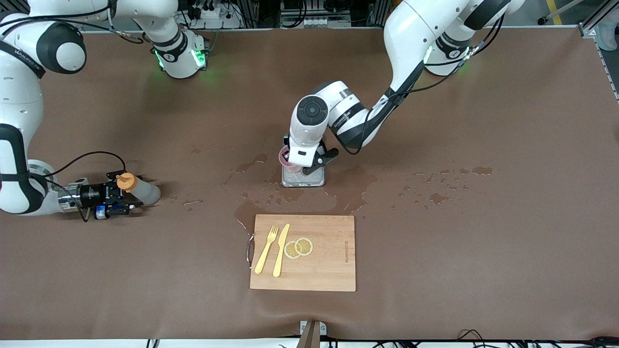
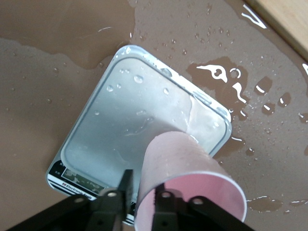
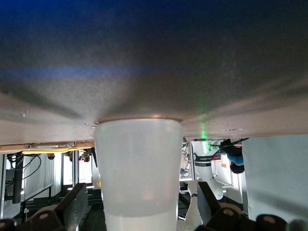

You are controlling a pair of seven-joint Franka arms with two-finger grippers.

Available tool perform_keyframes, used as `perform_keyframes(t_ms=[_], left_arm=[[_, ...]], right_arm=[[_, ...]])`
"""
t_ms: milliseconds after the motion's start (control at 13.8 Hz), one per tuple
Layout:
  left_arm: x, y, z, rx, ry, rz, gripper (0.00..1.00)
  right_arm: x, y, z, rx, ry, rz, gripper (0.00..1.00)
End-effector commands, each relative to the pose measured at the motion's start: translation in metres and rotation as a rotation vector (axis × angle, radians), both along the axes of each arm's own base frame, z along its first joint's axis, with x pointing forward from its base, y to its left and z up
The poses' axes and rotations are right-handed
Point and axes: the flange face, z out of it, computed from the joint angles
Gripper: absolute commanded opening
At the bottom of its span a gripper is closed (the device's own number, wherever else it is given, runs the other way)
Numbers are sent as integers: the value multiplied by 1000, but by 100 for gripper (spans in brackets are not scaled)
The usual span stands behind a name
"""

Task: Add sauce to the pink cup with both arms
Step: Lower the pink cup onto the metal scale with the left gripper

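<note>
My right gripper should close now on the translucent bottle body (image 1: 147, 192) below its orange cap (image 1: 126, 181). My fingers reach around the bottle body, so they would hold the bottle.
The pink cup (image 1: 285, 157) (image 2: 183, 159) stands upright on a grey scale (image 1: 302, 181) (image 2: 130, 120) at mid-table. My left gripper (image 1: 309, 166) (image 2: 143, 185) hangs over its rim, one finger inside the cup and one outside. The fingers are open, and a small gap shows between the outer finger and the cup wall. The sauce (image 1: 139, 188) (image 3: 138, 163), a translucent bottle with an orange cap, stands on the table toward the right arm's end. My right gripper (image 1: 129, 193) (image 3: 142, 204) lies level with the table. Its open fingers straddle the bottle with space on both sides.
A wooden cutting board (image 1: 329, 261) lies nearer the front camera than the scale. It carries a yellow fork (image 1: 266, 249), a yellow knife (image 1: 281, 249) and lemon slices (image 1: 299, 247). Water puddles (image 1: 353, 186) spread around the scale and toward the left arm's end.
</note>
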Motion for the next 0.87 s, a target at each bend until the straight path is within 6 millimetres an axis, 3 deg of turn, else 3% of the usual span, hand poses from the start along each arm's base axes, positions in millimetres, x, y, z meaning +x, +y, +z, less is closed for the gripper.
perform_keyframes(t_ms=[0, 218, 291, 581, 654, 799], left_arm=[[6, -5, 13, -6, -45, 3, 100], [12, -1, 45, -20, -91, 0, 100], [11, -1, 49, -13, -102, -9, 100], [12, 7, 81, 4, -119, -43, 100], [13, 14, 90, 18, -119, -76, 100], [34, 41, 120, 17, -146, -112, 100]], right_arm=[[4, 5, -4, 15, -11, -9, 100], [3, 5, -4, 16, -8, -6, 96], [3, 5, -4, 16, -8, -6, 88], [4, 6, -2, 18, 3, -6, 40], [4, 5, -1, 16, 4, -7, 38], [5, 4, 0, 13, 9, -9, 38]])
